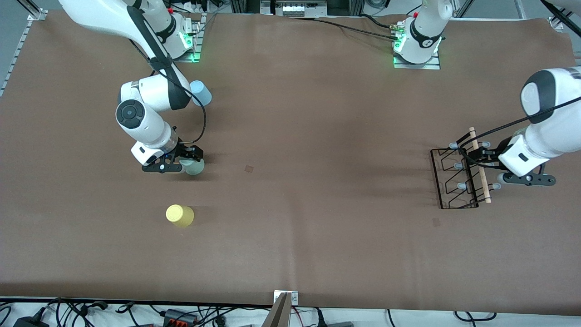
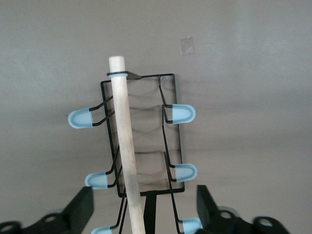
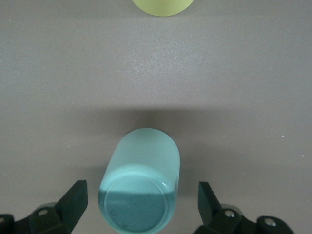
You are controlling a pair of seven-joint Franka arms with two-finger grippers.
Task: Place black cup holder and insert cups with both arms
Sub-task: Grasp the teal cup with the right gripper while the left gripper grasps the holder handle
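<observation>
The fingers of the robot's right gripper are beside the sides of the mint green cup (image 1: 196,169) and would hold it if they closed now, so the right gripper should close on the cup.
The black cup holder (image 1: 455,176) stands on the table at the left arm's end, its wooden rod handle (image 1: 480,166) on top. My left gripper (image 1: 489,165) is open over it. In the left wrist view the rod (image 2: 127,156) runs between the spread fingers (image 2: 78,210) without touching them, and the gripper (image 2: 144,210) is empty. My right gripper (image 1: 192,162) is open around the mint green cup (image 1: 196,169), which stands base up. In the right wrist view that cup (image 3: 141,180) sits between the apart fingers (image 3: 210,201) of the gripper (image 3: 141,202).
The yellow cup (image 1: 179,215) stands nearer the front camera than the mint one and shows in the right wrist view (image 3: 163,6). The light blue cup (image 1: 200,92) stands farther from it, beside the right arm's elbow. A brown mat (image 1: 317,136) covers the table.
</observation>
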